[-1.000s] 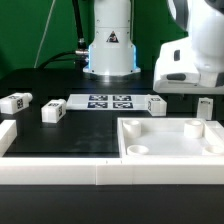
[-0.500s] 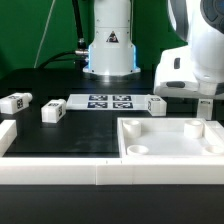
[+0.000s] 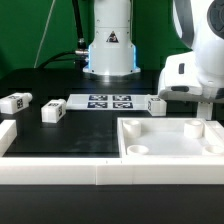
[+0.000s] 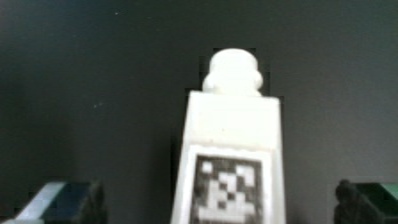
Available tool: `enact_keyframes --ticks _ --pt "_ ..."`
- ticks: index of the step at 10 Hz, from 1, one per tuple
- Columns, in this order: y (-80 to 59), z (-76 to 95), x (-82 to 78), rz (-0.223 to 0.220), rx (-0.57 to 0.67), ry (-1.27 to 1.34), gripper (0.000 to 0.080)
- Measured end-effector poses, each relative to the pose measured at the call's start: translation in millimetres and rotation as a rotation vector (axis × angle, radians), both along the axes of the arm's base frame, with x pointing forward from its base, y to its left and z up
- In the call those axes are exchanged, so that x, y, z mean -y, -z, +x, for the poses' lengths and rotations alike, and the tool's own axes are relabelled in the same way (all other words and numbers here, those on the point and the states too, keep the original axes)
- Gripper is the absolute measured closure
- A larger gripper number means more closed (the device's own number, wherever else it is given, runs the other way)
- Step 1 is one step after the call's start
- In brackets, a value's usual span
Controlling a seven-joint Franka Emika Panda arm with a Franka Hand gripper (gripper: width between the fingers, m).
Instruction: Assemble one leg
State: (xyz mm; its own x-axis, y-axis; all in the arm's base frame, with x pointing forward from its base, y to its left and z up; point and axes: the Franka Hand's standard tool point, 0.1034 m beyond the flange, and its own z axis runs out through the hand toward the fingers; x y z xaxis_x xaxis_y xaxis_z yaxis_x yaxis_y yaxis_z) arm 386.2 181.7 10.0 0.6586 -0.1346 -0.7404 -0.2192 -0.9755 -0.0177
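My fingers reach down on both sides of the leg's tagged block, so it is time for my gripper to close on the leg now.
A leg [image 4: 231, 130], a small white block with a tag on its face and a round peg at one end, lies flat between my open fingers in the wrist view. The fingertips [image 4: 63, 200] flank it on both sides with gaps and do not touch it. In the exterior view my gripper [image 3: 204, 105] hangs over this leg [image 3: 205, 114] at the right, just behind the large white tray-like piece [image 3: 172, 150]. Three more legs lie on the table: one at the far left [image 3: 15, 101], one beside it [image 3: 53, 112], one next to the marker board [image 3: 155, 104].
The marker board [image 3: 110, 101] lies flat in the middle at the back. A low white wall [image 3: 50, 172] runs along the table's front and left edge. The robot's base [image 3: 110, 50] stands behind the marker board.
My gripper has come down and slightly to the exterior view's right, over the leg lying flat at the right. The other parts have not moved.
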Motion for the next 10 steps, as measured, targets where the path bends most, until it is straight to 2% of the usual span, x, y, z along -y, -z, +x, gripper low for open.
enact_keyframes --ticks 4,6,10 --pt "2.7 -5.0 -1.2 -0.003 -0.003 -0.005 0.0177" --pt "2.8 -5.0 -1.2 -0.003 -0.003 -0.005 0.0520" --pt "2.8 -5.0 -1.1 -0.003 -0.003 -0.005 0.0516"
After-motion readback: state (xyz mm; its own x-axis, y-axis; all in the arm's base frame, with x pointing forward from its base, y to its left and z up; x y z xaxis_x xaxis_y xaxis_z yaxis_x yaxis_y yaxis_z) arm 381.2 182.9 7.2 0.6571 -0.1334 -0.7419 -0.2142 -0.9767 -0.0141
